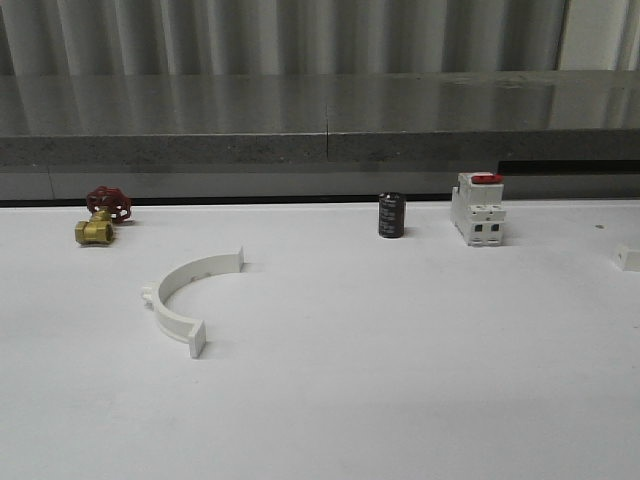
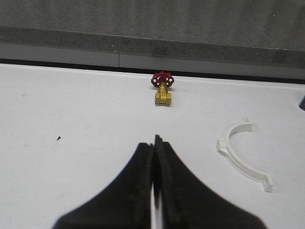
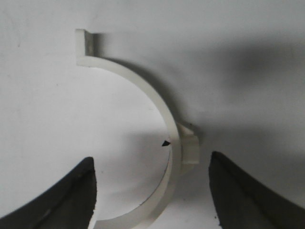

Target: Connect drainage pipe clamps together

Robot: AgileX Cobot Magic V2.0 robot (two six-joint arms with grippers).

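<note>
My right gripper's fingers stop above the second clamp's side tab and curved band, so closing now would miss. It lowers, before it closes.
One white half-ring drainage pipe clamp lies flat on the white table, left of centre, with its open side facing right. The left wrist view also has this clamp, off to one side of my left gripper, which is shut on nothing and hangs above bare table. A second clamp half lies under my right gripper. That gripper is open, and the clamp's curved band and side tab sit between its two dark fingers without touching them.
A brass valve with a red handwheel stands at the back left; the left wrist view has the valve ahead of the fingers. A black cylinder and a white breaker with a red top stand at the back. A small white piece shows at the right edge.
</note>
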